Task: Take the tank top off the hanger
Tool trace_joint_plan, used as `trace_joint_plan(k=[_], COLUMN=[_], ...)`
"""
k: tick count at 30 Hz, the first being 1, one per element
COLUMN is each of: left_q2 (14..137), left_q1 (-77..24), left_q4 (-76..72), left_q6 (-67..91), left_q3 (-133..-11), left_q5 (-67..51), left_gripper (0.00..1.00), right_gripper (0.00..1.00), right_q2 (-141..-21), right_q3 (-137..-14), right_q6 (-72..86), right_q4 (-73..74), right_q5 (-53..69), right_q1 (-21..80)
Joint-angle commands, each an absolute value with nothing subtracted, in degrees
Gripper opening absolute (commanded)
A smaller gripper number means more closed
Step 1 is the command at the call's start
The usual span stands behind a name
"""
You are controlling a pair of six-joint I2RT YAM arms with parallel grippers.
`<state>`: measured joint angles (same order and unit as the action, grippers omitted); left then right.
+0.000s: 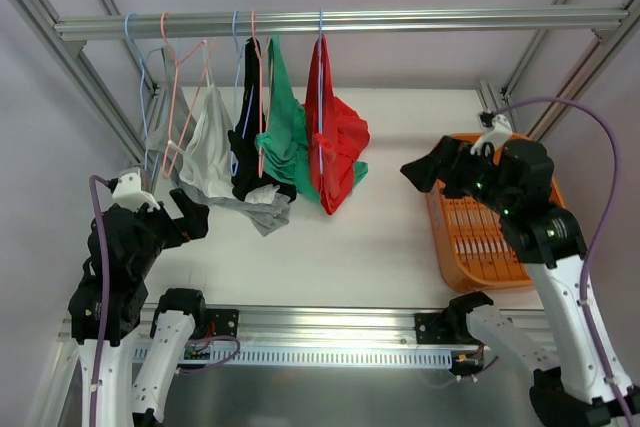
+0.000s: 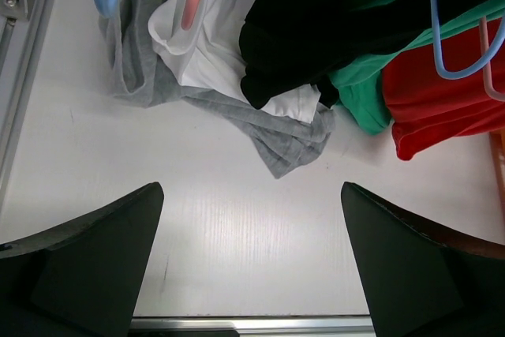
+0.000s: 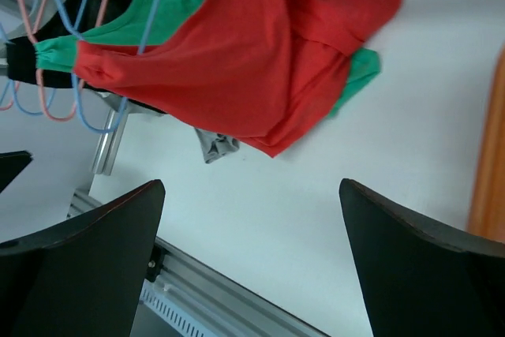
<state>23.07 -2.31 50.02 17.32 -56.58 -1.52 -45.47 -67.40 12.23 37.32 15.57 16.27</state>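
Observation:
Next, my right gripper grabs the blue hanger (image 1: 321,57) by its near-side wire (image 1: 320,155), so the red tank top stays free for removal.
Several tank tops hang on hangers from the metal rail (image 1: 340,22) at the back. From left they are grey (image 1: 157,137), white (image 1: 210,142), black (image 1: 250,137), green (image 1: 285,137) and red (image 1: 335,142); their hems rest on the white table. The red top hangs on a blue hanger (image 1: 321,57). My left gripper (image 1: 195,215) is open and empty, low at the near left, in front of the grey top (image 2: 268,136). My right gripper (image 1: 420,172) is open and empty, right of the red top (image 3: 260,53) and apart from it.
An orange slatted basket (image 1: 490,237) sits on the table at the right, under my right arm. Slanted frame posts (image 1: 95,77) stand at both back corners. An aluminium rail (image 1: 330,322) runs along the table's near edge.

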Motion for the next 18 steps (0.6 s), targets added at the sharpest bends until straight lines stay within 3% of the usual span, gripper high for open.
trace_joint_plan(k=[1, 10, 18], left_q2=[22.1, 21.2, 18.6], left_q1=[-2.7, -2.7, -2.7], left_q4=[49.1, 46.5, 43.2], left_q6=[18.9, 19.5, 20.5], left_q3=[-55.4, -52.2, -49.6], left_q5=[-3.7, -8.3, -9.3], left_gripper=[0.99, 0.99, 0.99], right_gripper=[1.0, 1.0, 0.84], right_q2=[-49.6, -65.1, -86.7], right_q3=[-73.4, -91.3, -110.4], right_q6=[14.9, 7.7, 2.3], right_q4=[32.0, 32.3, 33.5], right_q5=[12.3, -14.0, -25.0], right_q1=[24.0, 47.6, 53.2])
